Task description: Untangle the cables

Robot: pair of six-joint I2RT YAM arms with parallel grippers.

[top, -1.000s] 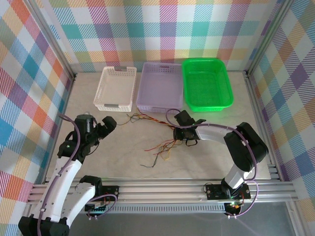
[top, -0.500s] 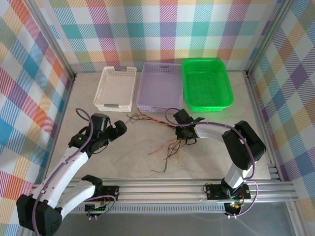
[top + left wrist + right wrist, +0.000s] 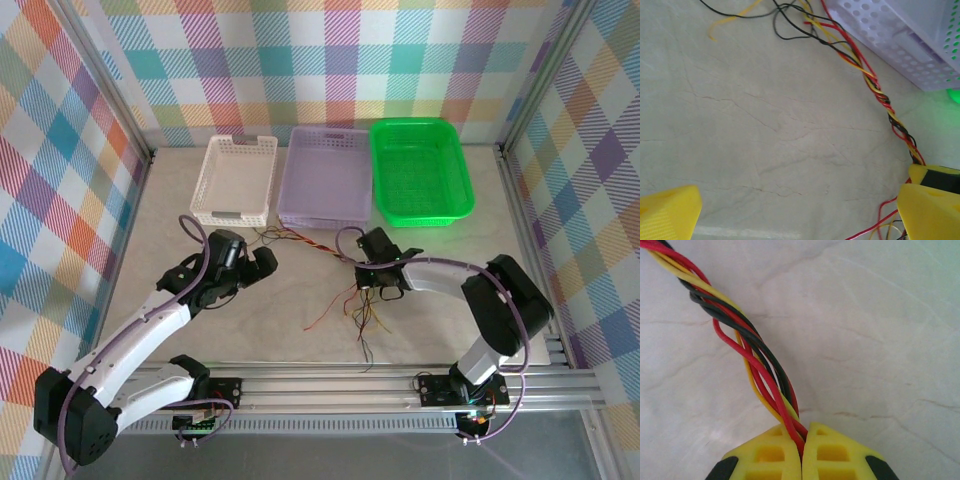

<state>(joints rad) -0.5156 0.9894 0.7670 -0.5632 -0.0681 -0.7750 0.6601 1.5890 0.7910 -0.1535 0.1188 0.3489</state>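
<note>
The cables have their far end (image 3: pixel 297 236) (image 3: pixel 857 60) near the purple basket. My left gripper should grab them there next, so the twist between both grippers stays free to untangle.
The cables (image 3: pixel 308 244) are thin red, yellow and black wires twisted into one strand that runs from in front of the baskets to my right gripper (image 3: pixel 368 276). Their loose ends (image 3: pixel 358 312) fan out toward the near edge. In the right wrist view my right gripper (image 3: pixel 802 446) is shut on the twisted cables (image 3: pixel 752 342), which leave it up and to the left. My left gripper (image 3: pixel 262 262) is open, just left of the strand. In the left wrist view its yellow fingers (image 3: pixel 667 212) stand wide over bare table, with the cables (image 3: pixel 879 94) passing at the upper right.
Three baskets stand in a row at the back: white (image 3: pixel 235 180), purple (image 3: pixel 325 175) and green (image 3: pixel 420 170). The purple basket's corner (image 3: pixel 905 40) lies close beyond the strand. Aluminium rails run along the table's near edge (image 3: pixel 330 380) and sides.
My left arm has swung right and forward, up to the cables. My right gripper has closed on the twisted strand. The loose ends have shifted right, toward the near edge.
</note>
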